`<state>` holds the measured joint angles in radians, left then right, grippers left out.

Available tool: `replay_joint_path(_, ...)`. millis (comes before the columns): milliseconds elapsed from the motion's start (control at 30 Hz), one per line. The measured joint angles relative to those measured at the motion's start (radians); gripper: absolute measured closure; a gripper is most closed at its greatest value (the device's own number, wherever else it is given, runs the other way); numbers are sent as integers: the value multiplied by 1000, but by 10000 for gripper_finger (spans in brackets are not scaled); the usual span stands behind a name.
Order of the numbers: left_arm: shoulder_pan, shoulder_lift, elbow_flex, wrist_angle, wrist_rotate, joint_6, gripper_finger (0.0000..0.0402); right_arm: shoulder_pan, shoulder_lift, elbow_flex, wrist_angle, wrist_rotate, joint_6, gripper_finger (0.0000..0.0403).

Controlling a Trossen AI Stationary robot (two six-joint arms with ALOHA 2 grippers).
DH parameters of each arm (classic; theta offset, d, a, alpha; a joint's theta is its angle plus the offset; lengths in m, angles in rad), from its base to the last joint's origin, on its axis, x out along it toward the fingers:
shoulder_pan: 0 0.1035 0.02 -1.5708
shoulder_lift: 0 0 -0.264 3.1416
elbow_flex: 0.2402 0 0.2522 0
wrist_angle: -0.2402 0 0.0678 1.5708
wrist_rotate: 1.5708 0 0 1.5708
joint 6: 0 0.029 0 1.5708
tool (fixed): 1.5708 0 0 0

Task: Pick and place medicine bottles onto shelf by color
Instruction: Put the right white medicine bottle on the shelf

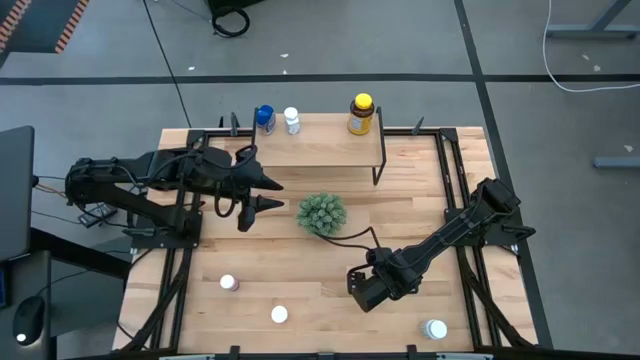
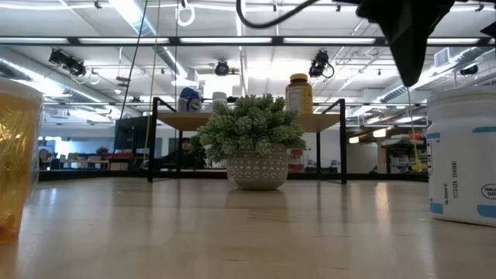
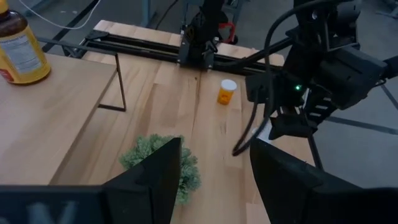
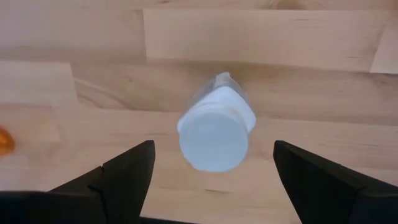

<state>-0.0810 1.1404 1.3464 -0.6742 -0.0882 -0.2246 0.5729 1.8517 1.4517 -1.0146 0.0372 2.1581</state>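
The white-capped bottle needs to go beside the shelf's white bottle, so my right gripper needs to grab the white-capped bottle's cap (image 4: 214,140) next.
The shelf (image 1: 320,150) stands at the table's far edge and carries a blue bottle (image 1: 265,118), a white bottle (image 1: 291,120) and a larger amber bottle with a yellow cap (image 1: 361,114). My right gripper (image 1: 360,290) points down, open, over a white-capped bottle (image 4: 214,134) that stands on the table between its fingers, untouched. My left gripper (image 1: 255,195) hovers open left of the green plant ball. On the table stand a purple bottle (image 1: 228,283), a white one (image 1: 279,314), a white one with a blue label (image 1: 434,328) and an orange one (image 3: 227,91).
The green spiky plant ball (image 1: 322,213) in its pot sits mid-table in front of the shelf, between both grippers. Black rails (image 1: 455,190) run along the table's left and right sides. An orange bottle (image 2: 15,155) stands close to the low camera.
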Motion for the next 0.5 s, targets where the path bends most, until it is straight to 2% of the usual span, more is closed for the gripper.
replay_joint_path(500,-13,-12,0,-13,2,-27,208,-17,62,0,37,-42,-4,67)
